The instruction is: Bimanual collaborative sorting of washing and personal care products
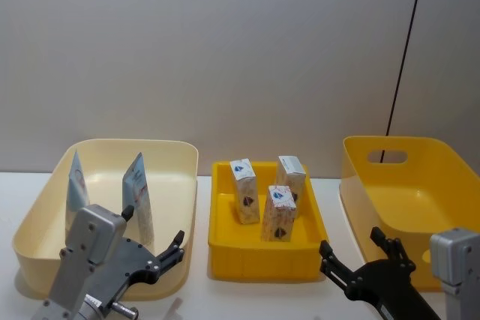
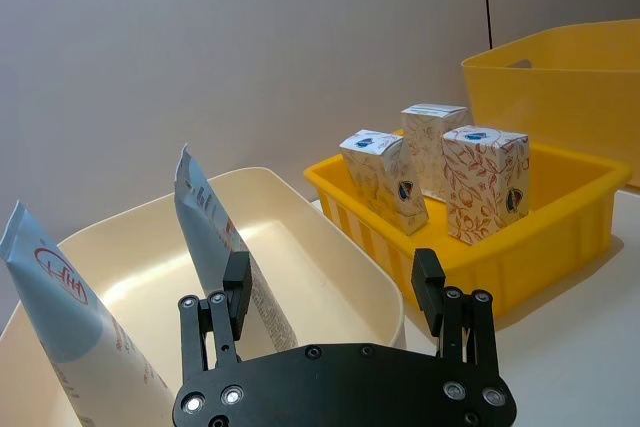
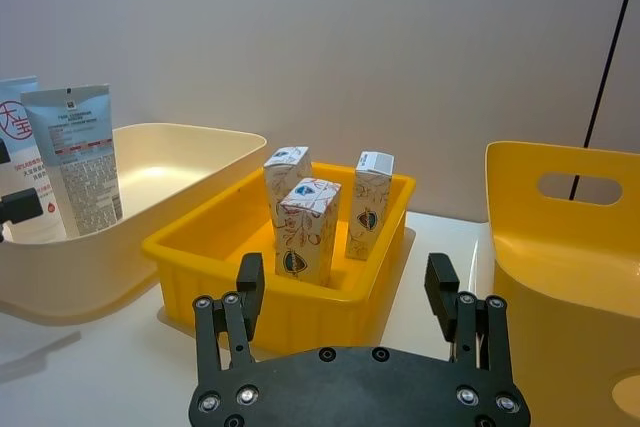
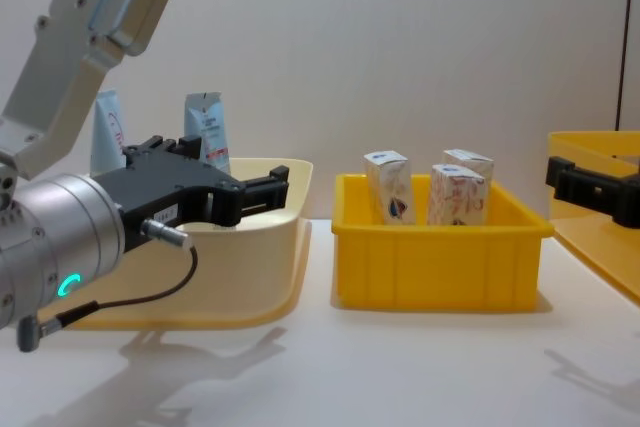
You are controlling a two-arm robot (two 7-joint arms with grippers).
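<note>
The cream bin's side closes around the tube's end with the cap. I should grab the tube by its blue upper part (image 1: 136, 183) (image 3: 74, 134) above the cream bin's rim with my left gripper next.
Two light-blue-and-white tubes (image 1: 77, 185) (image 1: 139, 196) stand leaning in the cream bin (image 1: 135, 142) at the left. Three small white cartons (image 1: 244, 190) (image 1: 291, 177) (image 1: 278, 213) with orange-red pattern stand upright in the small yellow tray (image 1: 262, 260) in the middle. My left gripper (image 1: 154, 234) hovers open and empty by the cream bin's near right corner, facing the tubes (image 2: 215, 237). To the right, in front of the gap between the tray and the large bin, my right gripper (image 1: 350, 243) is open and empty too, with the cartons (image 3: 308, 227) ahead of it.
A large yellow bin (image 1: 420, 200) with a handle slot stands at the right, and nothing shows inside it. White table shows in front of the containers. A grey wall with a thin black cable (image 1: 405, 58) runs behind.
</note>
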